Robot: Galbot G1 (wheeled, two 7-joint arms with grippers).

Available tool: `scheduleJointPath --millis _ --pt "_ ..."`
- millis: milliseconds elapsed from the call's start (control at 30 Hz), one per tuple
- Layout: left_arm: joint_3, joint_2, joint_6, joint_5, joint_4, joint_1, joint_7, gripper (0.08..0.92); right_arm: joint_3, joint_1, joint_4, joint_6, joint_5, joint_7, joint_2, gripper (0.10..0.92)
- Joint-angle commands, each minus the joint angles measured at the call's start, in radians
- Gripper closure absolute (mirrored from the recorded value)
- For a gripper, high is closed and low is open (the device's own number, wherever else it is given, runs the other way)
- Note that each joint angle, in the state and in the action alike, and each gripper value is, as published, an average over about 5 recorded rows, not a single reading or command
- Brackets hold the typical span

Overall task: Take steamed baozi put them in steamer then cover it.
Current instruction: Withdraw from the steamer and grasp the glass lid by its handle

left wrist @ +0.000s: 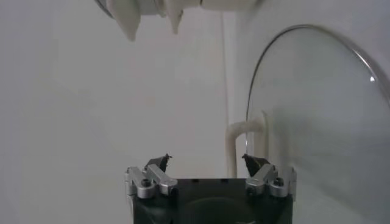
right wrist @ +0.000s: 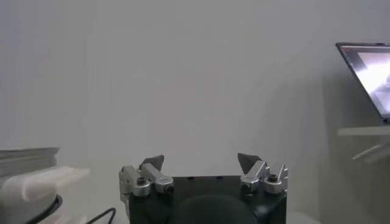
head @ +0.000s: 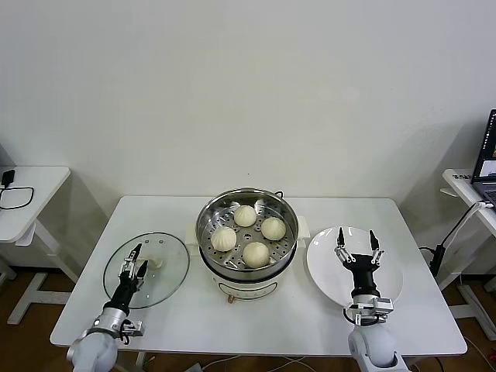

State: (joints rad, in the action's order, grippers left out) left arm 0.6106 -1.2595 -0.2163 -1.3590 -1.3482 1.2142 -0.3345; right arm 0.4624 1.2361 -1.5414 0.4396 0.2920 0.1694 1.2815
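Note:
My left gripper picks up the cover by its narrow cream handle [head: 153, 263] next, since the glass cover [head: 167, 273] spreads wider than my fingers.
Several cream-white baozi [head: 248, 229] sit on the perforated tray inside the shiny steel steamer [head: 208, 215] on its white base at the table's middle. The clear glass cover [head: 167, 273] with its cream handle [head: 154, 263] lies flat on the table to the steamer's left; in the left wrist view the cover [left wrist: 317, 109] and its handle [left wrist: 247, 146] show close ahead. My left gripper [head: 136, 259] is open above the cover, close by the handle, holding nothing. My right gripper [head: 356, 246] is open and empty above the white plate [head: 387, 279].
The empty white plate lies right of the steamer. A small white side table [head: 31, 190] with a cable stands at the far left. Another desk with a laptop [head: 488, 159] stands at the far right; the laptop [right wrist: 368, 73] also shows in the right wrist view.

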Motion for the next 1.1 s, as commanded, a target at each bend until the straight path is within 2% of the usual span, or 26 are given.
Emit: scheduleJointPath --millis 33,433,533,1100 --pt "-0.007 -0.001 0.017 -0.006 0.045 -0.050 0.000 0.177 0.004 0.004 0.001 0.001 -0.009 0.000 0.004 0.203" --pt "-0.018 0.000 0.030 -0.003 0.076 -0.069 0.013 0.189 0.006 0.001 0.008 0.002 -0.022 0.001 0.008 0.203" --pt "-0.019 0.000 0.034 0.001 0.083 -0.071 0.018 0.251 0.006 -0.001 0.008 0.001 -0.023 0.002 0.007 0.203" --pt "-0.022 -0.006 0.042 0.023 0.078 -0.066 0.032 0.744 0.007 -0.009 0.010 0.003 -0.026 0.005 0.010 0.203"
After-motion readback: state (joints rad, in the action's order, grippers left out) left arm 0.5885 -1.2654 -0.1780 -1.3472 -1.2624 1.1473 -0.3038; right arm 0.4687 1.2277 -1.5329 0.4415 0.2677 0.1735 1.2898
